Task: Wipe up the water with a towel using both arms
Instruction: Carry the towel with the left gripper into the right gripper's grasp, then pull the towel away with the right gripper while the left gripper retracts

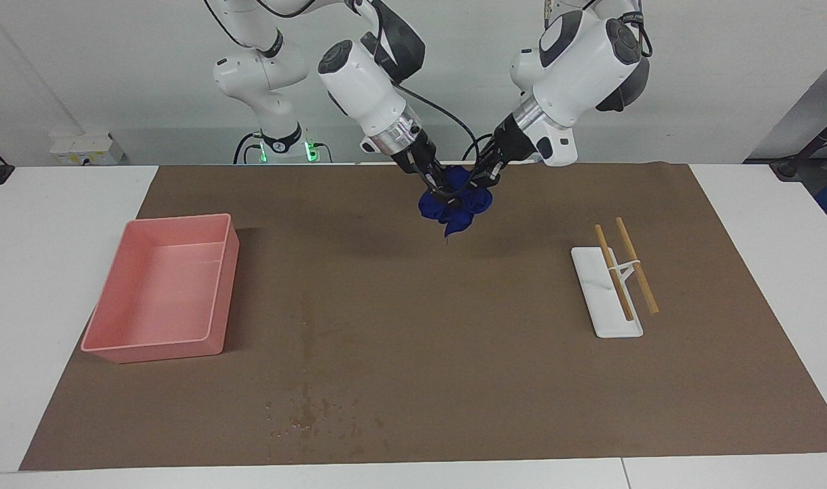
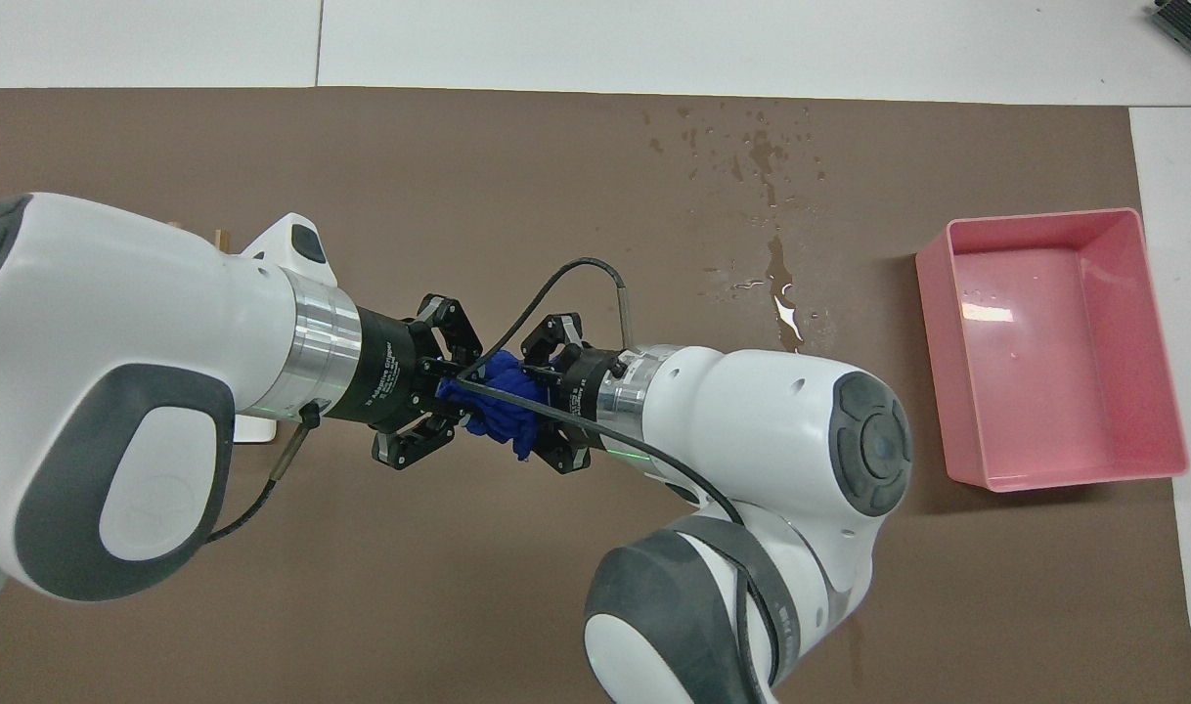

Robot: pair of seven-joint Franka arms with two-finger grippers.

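Note:
My left gripper should open now, because the blue towel's far side (image 2: 521, 411) is between my right gripper's closed fingers.
The deep blue towel (image 1: 457, 207) is a lumpy wad held up in the air between both grippers, over the part of the brown mat near the robots; it also shows in the overhead view (image 2: 501, 406). My right gripper (image 1: 443, 192) (image 2: 542, 391) is shut on one side of it. My left gripper (image 1: 479, 185) (image 2: 452, 391) is shut on the other side. The water (image 1: 306, 407) (image 2: 779, 288) is a narrow dark streak with small blotches on the mat, farther from the robots than the towel and toward the pink tray.
A pink tray (image 1: 152, 350) (image 2: 1036, 381) stands on the mat at the right arm's end. A white holder (image 1: 607, 309) with two wooden rods (image 1: 634, 265) lies toward the left arm's end, mostly hidden under the left arm in the overhead view.

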